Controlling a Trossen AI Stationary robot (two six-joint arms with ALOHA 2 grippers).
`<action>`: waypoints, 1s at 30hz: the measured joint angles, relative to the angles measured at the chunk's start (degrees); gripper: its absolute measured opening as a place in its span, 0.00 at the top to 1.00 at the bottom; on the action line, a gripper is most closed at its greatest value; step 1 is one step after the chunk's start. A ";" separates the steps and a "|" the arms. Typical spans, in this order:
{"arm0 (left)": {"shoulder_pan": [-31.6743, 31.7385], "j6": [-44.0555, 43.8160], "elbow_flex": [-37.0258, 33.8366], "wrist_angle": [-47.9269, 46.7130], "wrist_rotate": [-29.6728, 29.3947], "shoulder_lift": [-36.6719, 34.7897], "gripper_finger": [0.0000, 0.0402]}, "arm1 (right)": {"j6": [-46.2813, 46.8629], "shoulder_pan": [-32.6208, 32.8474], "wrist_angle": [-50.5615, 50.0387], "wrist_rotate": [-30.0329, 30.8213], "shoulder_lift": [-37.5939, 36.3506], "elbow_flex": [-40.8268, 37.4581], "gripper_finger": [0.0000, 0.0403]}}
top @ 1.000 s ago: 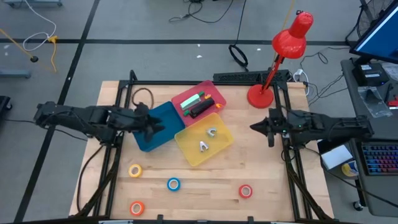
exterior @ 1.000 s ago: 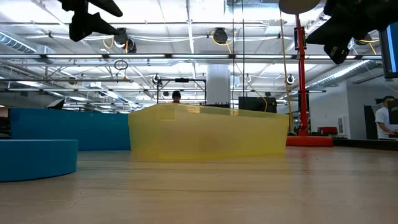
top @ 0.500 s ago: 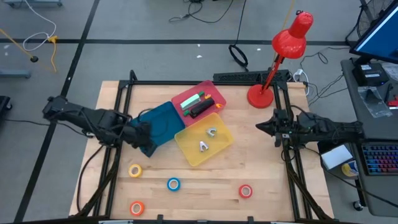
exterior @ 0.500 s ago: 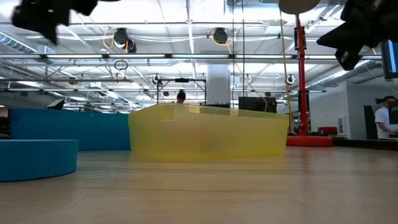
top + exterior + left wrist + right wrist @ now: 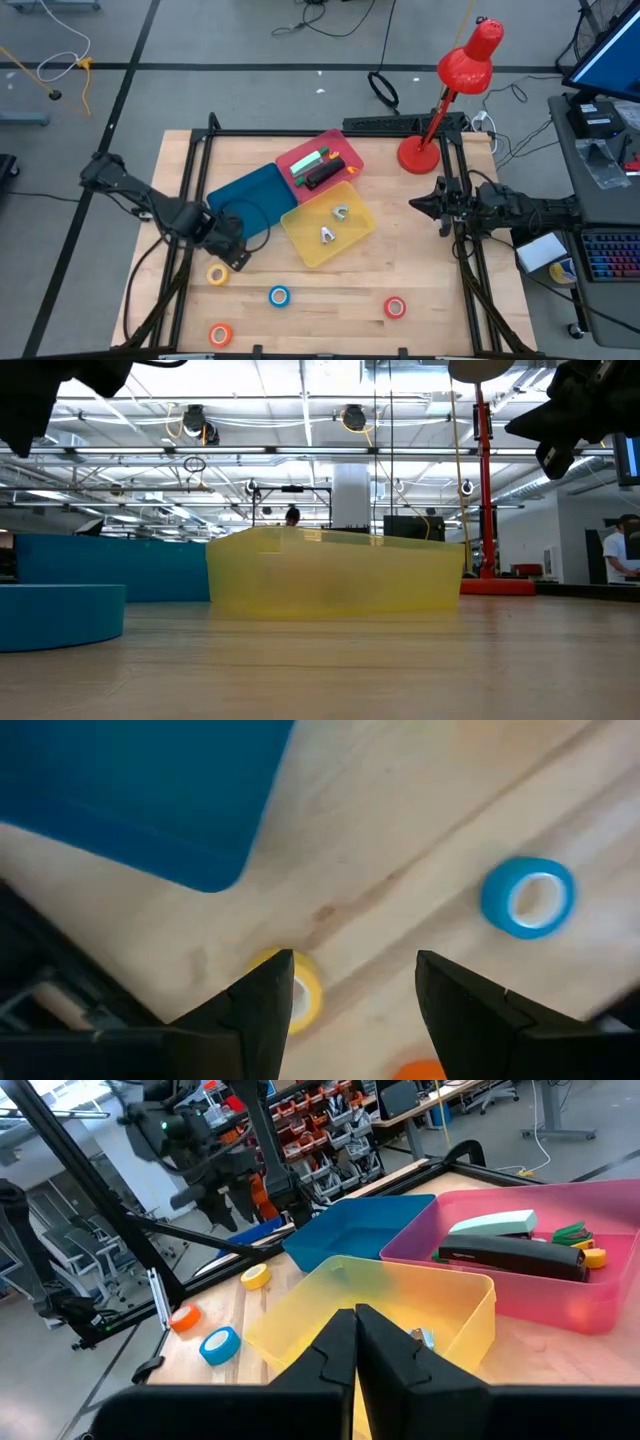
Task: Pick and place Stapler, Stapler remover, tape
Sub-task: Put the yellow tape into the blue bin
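Note:
The yellow roll needs to go in the blue bin (image 5: 256,195). My left gripper needs to grab the roll by its ring side (image 5: 225,275) next, before I put it there.
Four tape rolls lie flat on the wooden table near its near edge: yellow (image 5: 217,273), blue (image 5: 279,295), orange (image 5: 220,334) and red (image 5: 395,307). My left gripper (image 5: 233,252) hovers open just above the yellow roll (image 5: 303,996), and one finger partly covers that roll in the left wrist view. The blue roll (image 5: 528,898) lies farther off. A black stapler (image 5: 322,175) lies in the pink bin (image 5: 343,150). Two staple removers (image 5: 333,224) lie in the yellow bin (image 5: 305,245). My right gripper (image 5: 414,205) waits shut at the table's right side.
A blue bin (image 5: 250,200) sits just beyond my left gripper, touching the yellow bin. A red desk lamp (image 5: 420,152) stands at the far right corner. A black frame runs along the table's edges. Bare wood lies between the rolls and the bins.
My left gripper has swung off the blue bin toward the table's near edge and now hangs over the yellow roll. The bins and the rolls have stayed where they were.

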 joint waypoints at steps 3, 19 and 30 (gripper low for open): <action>-1.38 -2.55 -0.26 -2.30 -1.68 1.33 0.48 | 0.03 0.00 0.06 0.00 0.00 0.00 1.00; -16.51 -35.19 -13.26 3.98 11.95 2.60 0.48 | 1.52 0.00 0.04 -0.17 0.00 0.00 1.00; -18.23 -40.76 -22.80 18.41 11.93 2.58 0.48 | 2.83 0.00 0.03 -0.22 0.00 0.00 1.00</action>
